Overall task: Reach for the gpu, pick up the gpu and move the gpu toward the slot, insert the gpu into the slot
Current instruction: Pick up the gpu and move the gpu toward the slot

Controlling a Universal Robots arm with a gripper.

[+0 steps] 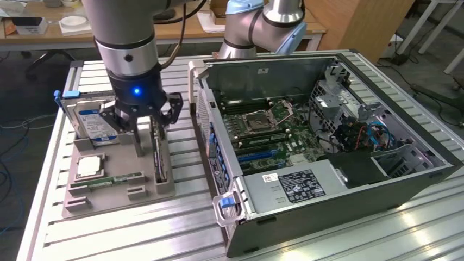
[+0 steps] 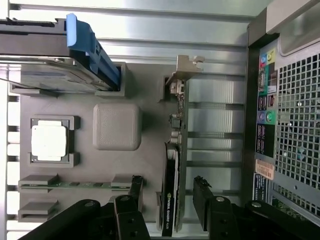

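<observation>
I should next take hold of the GPU [image 2: 172, 170] by its flat black cover [image 2: 170, 200], across the two facing sides, because bare components stick out near the bracket.
The gpu [image 1: 157, 155] is a thin black card standing on edge in a grey holder tray [image 1: 108, 198] at the exterior view's left. Its silvery bracket [image 2: 184, 70] sits at one end. My gripper [image 1: 147, 117] hangs right over the card's far end, open. In the wrist view the gpu [image 2: 172, 170] runs between the two black fingertips [image 2: 135, 186], with a gap on each side, and my gripper [image 2: 167, 187] touches nothing. The slot [image 1: 256, 156] is a long blue connector on the green motherboard inside the open computer case [image 1: 406, 187].
The tray also holds a blue-labelled hard drive [image 1: 91, 122], a square processor [image 1: 88, 166] and a green memory stick [image 1: 108, 179]. The case's perforated back wall [image 2: 292, 125] stands close beside the tray. The base of my own arm [image 1: 264, 24] stands behind the case.
</observation>
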